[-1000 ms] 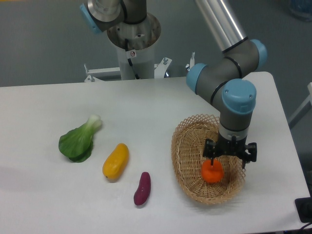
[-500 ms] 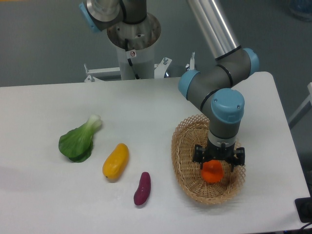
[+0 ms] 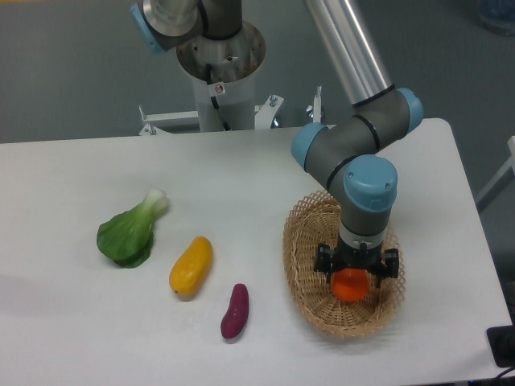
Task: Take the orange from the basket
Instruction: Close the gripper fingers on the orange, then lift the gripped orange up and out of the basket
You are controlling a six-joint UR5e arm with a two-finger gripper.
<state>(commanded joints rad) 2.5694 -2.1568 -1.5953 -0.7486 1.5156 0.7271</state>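
My gripper should take hold of the orange by its round sides next, to lift it out of the wicker basket.
The orange lies inside the woven wicker basket at the right of the table, toward the basket's near side. My gripper points straight down into the basket, directly over the orange. Its dark fingers stand spread on either side of the fruit's top, and the jaws look open. The gripper partly covers the top of the orange, so I cannot see contact. The orange rests on the basket floor.
On the white table to the left lie a green bok choy, a yellow-orange mango-like fruit and a purple sweet potato. The robot base column stands at the back. The table's right edge is near the basket.
The gripper has moved left and down, from right of the orange to straight over it, with its fingers now on both sides. The orange and basket have not moved.
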